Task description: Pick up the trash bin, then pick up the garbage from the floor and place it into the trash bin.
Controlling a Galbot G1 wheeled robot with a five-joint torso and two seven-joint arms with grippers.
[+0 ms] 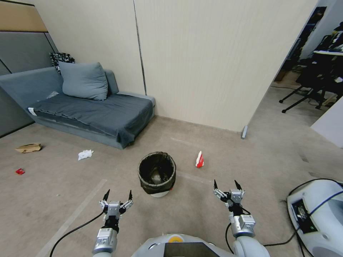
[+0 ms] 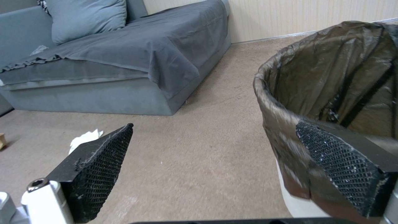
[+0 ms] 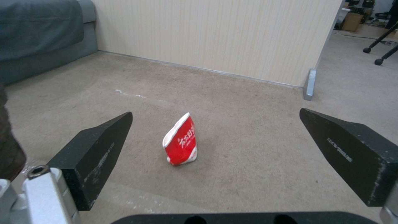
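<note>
Next, my left gripper grabs the bin by its thin bag-covered rim point(image 1: 140, 177), since the trash bin's round body point(image 1: 157, 187) is far wider than my open fingers.
The trash bin point(image 1: 157, 174), white with a black bag over its rim, stands upright on the carpet floor point(image 1: 200, 214) ahead of me; its rim point(image 2: 265, 93) is close in the left wrist view. My left gripper point(image 1: 118, 197) hovers open just short of the bin, to its left, and my right gripper point(image 1: 227, 186) hovers open to the bin's right. Garbage lies about: a crushed red-and-white paper cup point(image 1: 199, 159) point(image 3: 181, 144) right of the bin, a crumpled white tissue point(image 1: 85, 154) point(image 2: 84, 139), a tan paper bag point(image 1: 29, 147) and a small red wrapper point(image 1: 20, 171) at far left.
A grey sofa bed point(image 1: 89, 110) with a cushion stands at the back left against a beige partition wall point(image 1: 200, 60). Office chairs point(image 1: 307, 89) sit beyond the opening on the right. A white machine with cables point(image 1: 318, 214) is near my right side.
</note>
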